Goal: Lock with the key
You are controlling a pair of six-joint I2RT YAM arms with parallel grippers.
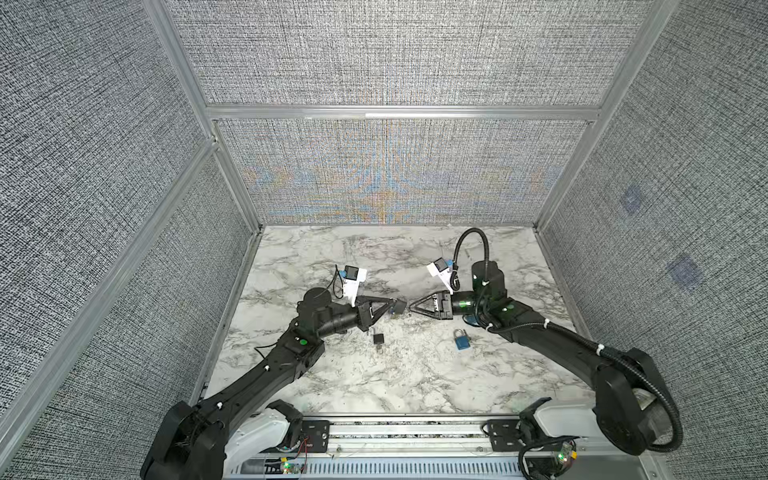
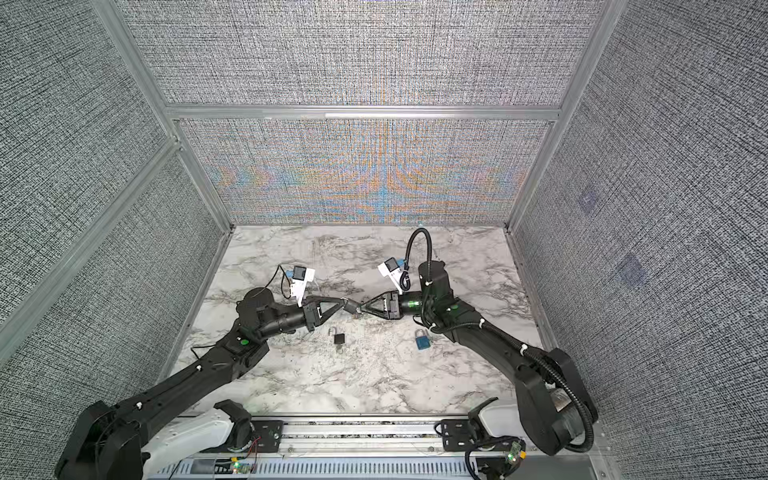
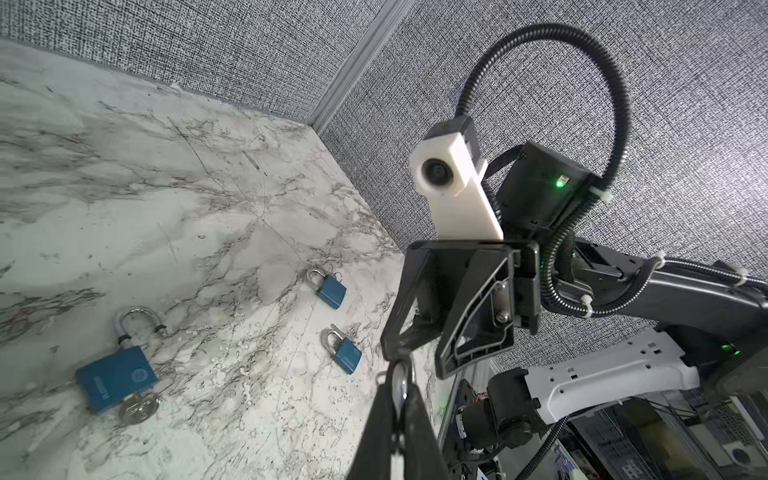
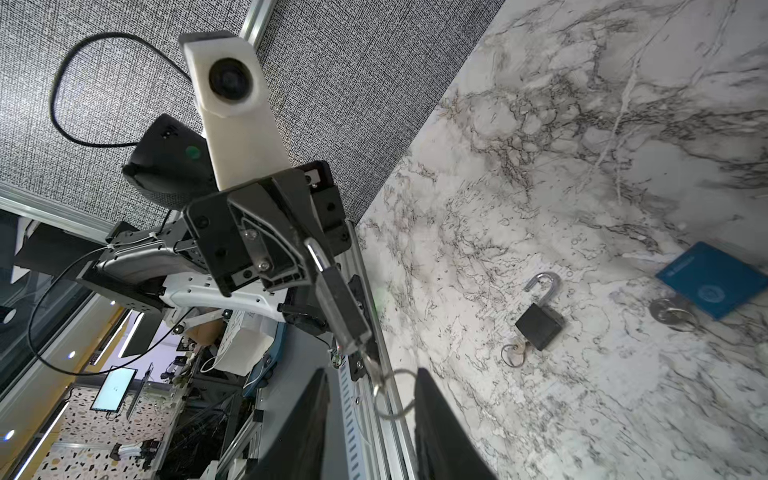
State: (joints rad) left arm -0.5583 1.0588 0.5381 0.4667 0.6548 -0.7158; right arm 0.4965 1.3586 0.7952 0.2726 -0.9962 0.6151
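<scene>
The robot's right gripper should next grab the key (image 4: 371, 365) by its end with the ring, outside the black padlock, so it can pull the key's stem out of the padlock.
In both top views my left gripper (image 1: 392, 307) (image 2: 344, 306) holds a black padlock (image 1: 400, 306) (image 2: 351, 308) above the middle of the table. The left wrist view shows its fingers (image 3: 386, 415) shut on the silver shackle (image 3: 401, 384). In the right wrist view the padlock body (image 4: 343, 307) hangs from that gripper. The key (image 4: 371, 365) sticks out of its lower end, with a wire ring (image 4: 395, 395) on it. My right gripper (image 4: 371, 374) (image 1: 411, 308) is open, one finger on each side of the key and ring, gripping neither.
On the marble table (image 1: 332, 374) a second black padlock (image 1: 378, 337) (image 4: 539, 325) lies with its shackle open and a key in it. A blue padlock (image 1: 461, 341) (image 4: 710, 278) lies nearer the right arm, and two more blue ones (image 3: 330, 289) (image 3: 347, 353) lie beyond. Fabric walls enclose three sides.
</scene>
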